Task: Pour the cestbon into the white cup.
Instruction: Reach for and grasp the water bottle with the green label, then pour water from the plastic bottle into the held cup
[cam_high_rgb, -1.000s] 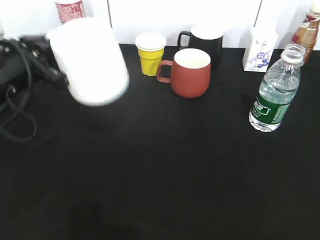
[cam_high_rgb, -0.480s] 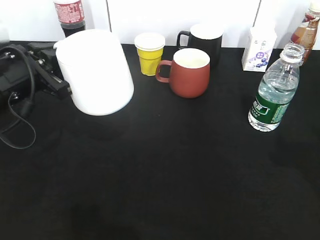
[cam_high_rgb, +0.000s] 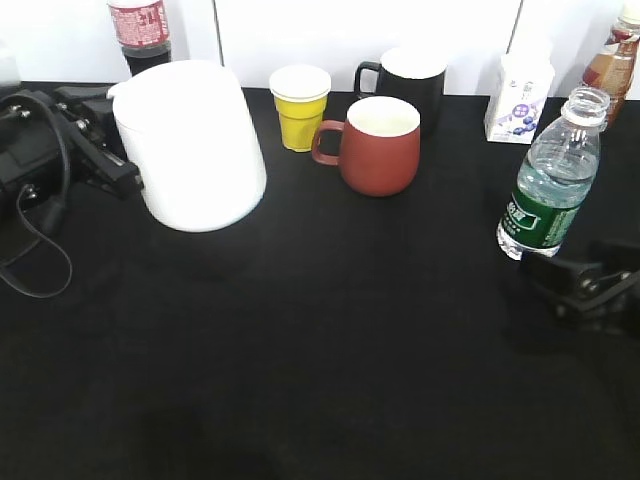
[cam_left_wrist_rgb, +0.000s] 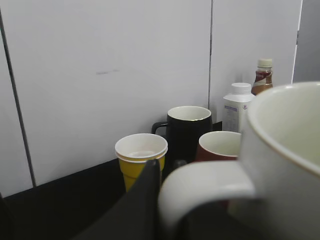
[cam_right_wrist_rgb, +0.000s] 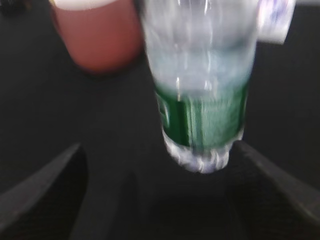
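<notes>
The right gripper grabs the cestbon around its green-labeled body (cam_high_rgb: 538, 215) next, to pour water into the white cup (cam_high_rgb: 195, 150).
The white cup (cam_high_rgb: 195, 150) is held above the black table at the left. My left gripper (cam_high_rgb: 110, 160) is at its handle and shut on it; in the left wrist view one dark finger (cam_left_wrist_rgb: 152, 180) lies against the white handle (cam_left_wrist_rgb: 205, 182). The cestbon (cam_high_rgb: 550, 190), uncapped and partly full of water, stands at the right. My right gripper (cam_high_rgb: 590, 285) is open, low over the table just in front of the bottle. In the right wrist view the bottle (cam_right_wrist_rgb: 202, 100) is ahead of and between the spread fingers (cam_right_wrist_rgb: 165, 200), untouched.
Behind the white cup's right stand a yellow cup (cam_high_rgb: 301, 105), a red-brown mug (cam_high_rgb: 380, 145) and a black mug (cam_high_rgb: 405, 80). A small milk carton (cam_high_rgb: 520, 95) and a brown drink bottle (cam_high_rgb: 615, 60) are behind the cestbon. A cola bottle (cam_high_rgb: 140, 25) stands at the far left.
The white cup was lifted and tilted; now it is still held up in the air. My right gripper has come into view from the right, close to the cestbon.
</notes>
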